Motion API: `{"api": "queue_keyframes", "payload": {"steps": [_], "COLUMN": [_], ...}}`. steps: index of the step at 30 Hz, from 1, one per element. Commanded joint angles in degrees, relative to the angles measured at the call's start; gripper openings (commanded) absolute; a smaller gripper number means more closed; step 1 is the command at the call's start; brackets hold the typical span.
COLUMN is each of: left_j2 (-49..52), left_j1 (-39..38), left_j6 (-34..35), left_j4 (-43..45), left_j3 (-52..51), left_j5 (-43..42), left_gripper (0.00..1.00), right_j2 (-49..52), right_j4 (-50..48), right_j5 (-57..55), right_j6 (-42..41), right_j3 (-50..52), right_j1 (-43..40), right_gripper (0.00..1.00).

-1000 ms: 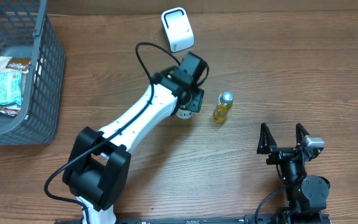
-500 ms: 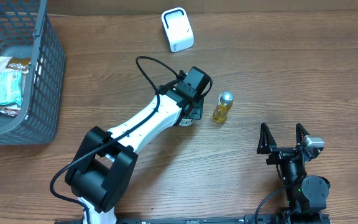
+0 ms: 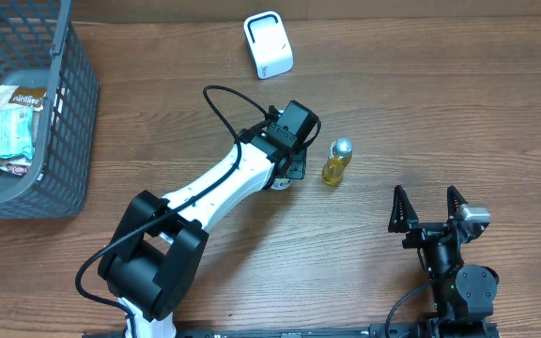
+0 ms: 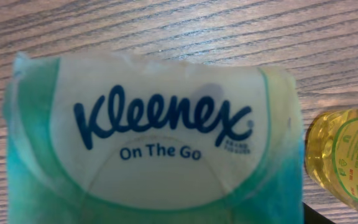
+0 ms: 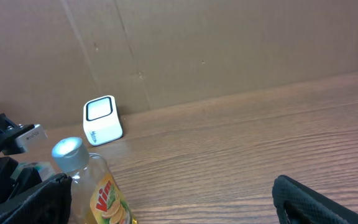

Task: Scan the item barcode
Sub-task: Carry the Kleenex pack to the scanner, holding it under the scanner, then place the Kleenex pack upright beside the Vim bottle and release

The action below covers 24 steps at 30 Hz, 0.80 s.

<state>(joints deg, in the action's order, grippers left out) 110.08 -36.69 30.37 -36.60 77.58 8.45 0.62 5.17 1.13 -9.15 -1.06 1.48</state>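
Observation:
My left gripper opens next, since the tissue pack sits low over flat, open table and would land there.
A green and white Kleenex tissue pack (image 4: pixel 160 124) fills the left wrist view, just above the wooden table. My left gripper (image 3: pixel 287 172) is shut on it near the table's middle; from overhead only a pale edge of the pack (image 3: pixel 278 184) shows under the fingers. The white barcode scanner (image 3: pixel 268 44) stands at the back, well beyond the pack; it also shows in the right wrist view as the scanner (image 5: pixel 102 120). My right gripper (image 3: pixel 430 208) stands open and empty at the front right. No barcode shows on the pack's visible face.
A yellow Vim bottle (image 3: pixel 336 161) stands upright just right of the left gripper and close in front of the right gripper as the bottle (image 5: pixel 98 186). A grey basket (image 3: pixel 64 141) holding snack packets (image 3: pixel 12 127) sits at the far left. A cardboard wall (image 5: pixel 229 43) backs the table.
A second ago the left gripper was nearer the scanner; it has moved toward the front and slightly right with the pack, then held still. The right arm has not moved.

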Motion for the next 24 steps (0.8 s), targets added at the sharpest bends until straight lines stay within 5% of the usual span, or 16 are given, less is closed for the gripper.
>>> {"api": "queue_keyframes", "payload": {"steps": [1, 12, 18, 24], "left_j2": [-0.31, -0.09, -0.17, -2.58], "left_j1": [-0.26, -0.24, -0.24, 0.17], "left_j6": [2.03, 4.39, 4.37, 4.33], "left_j4": [-0.13, -0.02, 0.28, 0.26], "left_j3": [-0.31, -1.95, -1.88, 0.00], "left_j5": [1.14, 0.74, 0.50, 0.55], "left_gripper": [0.59, 0.70, 1.00, 1.00], "right_j2": [-0.46, -0.46, -0.46, -0.46], "right_j4": [-0.35, -0.35, -0.35, -0.35], "right_j5": [0.02, 0.02, 0.02, 0.02], "right_j6": [0.24, 0.24, 0.24, 0.24], "right_j3": [0.61, 0.61, 0.61, 0.61], "right_j1": [-0.22, -0.22, -0.22, -0.22], "right_gripper": [1.00, 1.00, 1.00, 1.00]}}
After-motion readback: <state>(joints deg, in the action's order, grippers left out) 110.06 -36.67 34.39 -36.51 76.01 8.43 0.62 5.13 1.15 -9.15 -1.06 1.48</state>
